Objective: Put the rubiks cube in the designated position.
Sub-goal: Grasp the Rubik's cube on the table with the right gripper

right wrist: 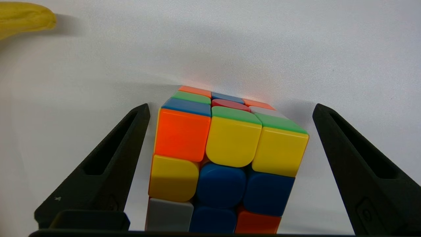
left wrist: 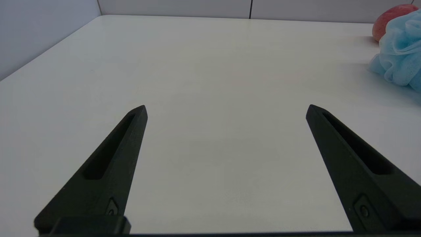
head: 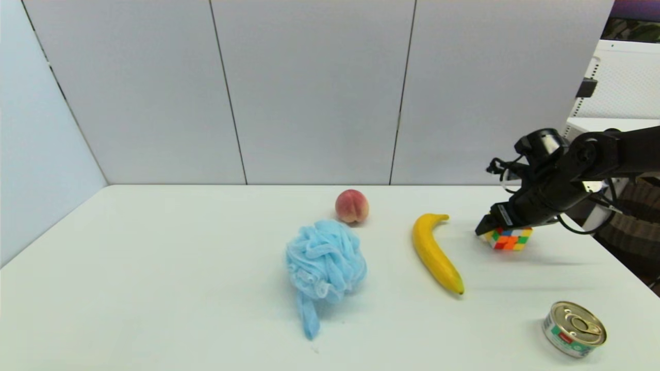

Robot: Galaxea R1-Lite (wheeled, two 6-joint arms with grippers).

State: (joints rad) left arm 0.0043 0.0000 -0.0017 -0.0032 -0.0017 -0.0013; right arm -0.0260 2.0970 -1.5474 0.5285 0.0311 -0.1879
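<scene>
My right gripper's fingers reach down on either side of the rubiks cube (head: 509, 239), so my right gripper closes on the cube next.
The rubiks cube (head: 509, 239) rests on the white table at the right, just right of the banana. My right gripper (head: 490, 228) hangs directly over it. In the right wrist view the cube (right wrist: 223, 158) sits between the two black fingers (right wrist: 108, 164), which stand wide apart without touching it, so that gripper is open. My left gripper (left wrist: 226, 110) is out of the head view; its own view shows it open over bare tabletop, holding nothing. The designated position has no mark of its own that I can pick out.
A banana (head: 434, 251) lies left of the cube. A peach (head: 351, 205) and a blue bath pouf (head: 325, 265) sit mid-table. A tin can (head: 573, 329) lies near the front right corner. The table edge runs close on the right.
</scene>
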